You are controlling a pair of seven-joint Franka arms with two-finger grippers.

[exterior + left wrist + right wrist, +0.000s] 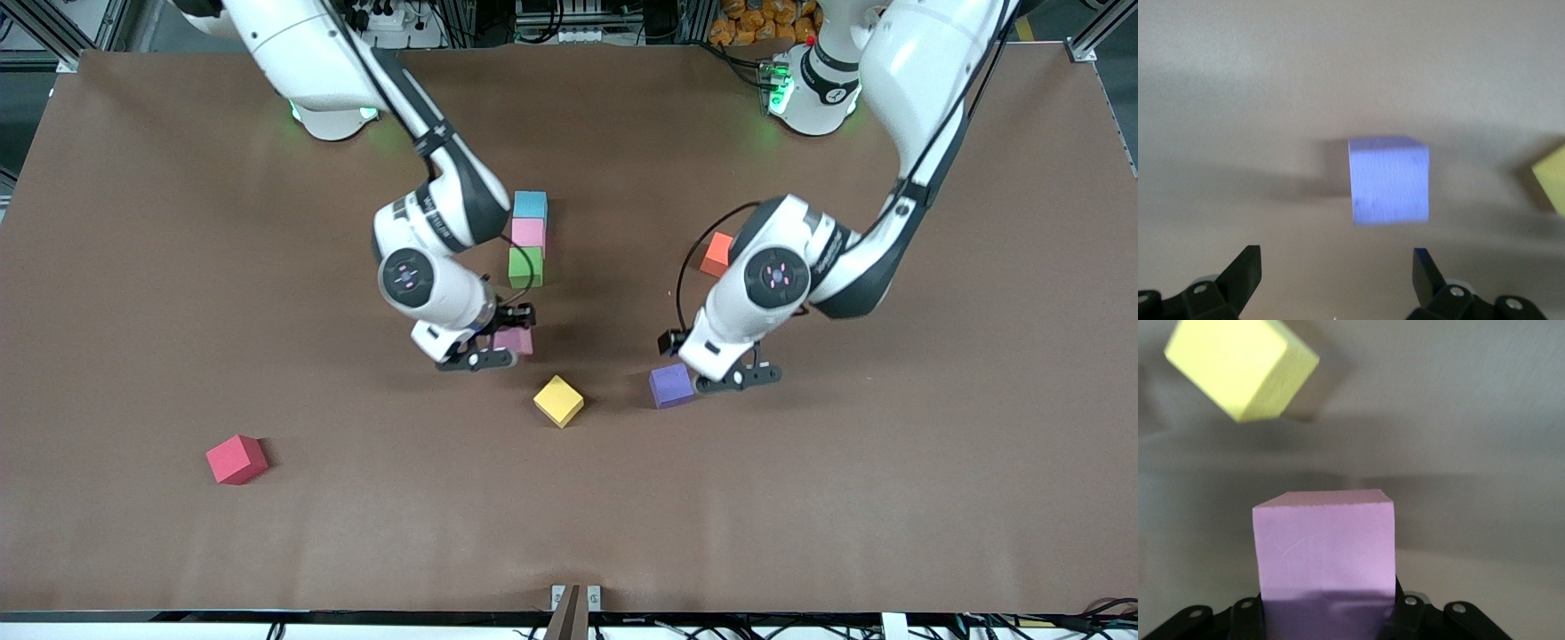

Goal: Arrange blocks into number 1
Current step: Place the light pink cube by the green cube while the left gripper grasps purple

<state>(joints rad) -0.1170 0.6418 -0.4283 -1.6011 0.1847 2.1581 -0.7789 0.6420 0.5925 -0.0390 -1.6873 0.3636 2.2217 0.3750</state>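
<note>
I next need my left gripper to pick up the purple block [670, 385] by two opposite sides to extend number 1's column.
Three blocks form a straight column: blue [530, 204], pink [528, 233], green [525, 266]. My right gripper [500, 341] is shut on the second pink block [516, 340], low over the table between the green block and the yellow block [558, 400]. In the right wrist view the pink block [1325, 553] fills the gap in the right gripper [1327, 617], with the yellow block [1241, 367] ahead. My left gripper [725, 373] stands open beside the purple block [670, 385]. In the left wrist view the purple block [1389, 180] lies ahead of the left gripper [1336, 267], not between its fingers.
An orange block [717, 254] lies by the left arm's wrist, farther from the front camera than the purple one. A red block [236, 459] sits alone toward the right arm's end, nearer the camera. The yellow block's edge [1551, 180] shows in the left wrist view.
</note>
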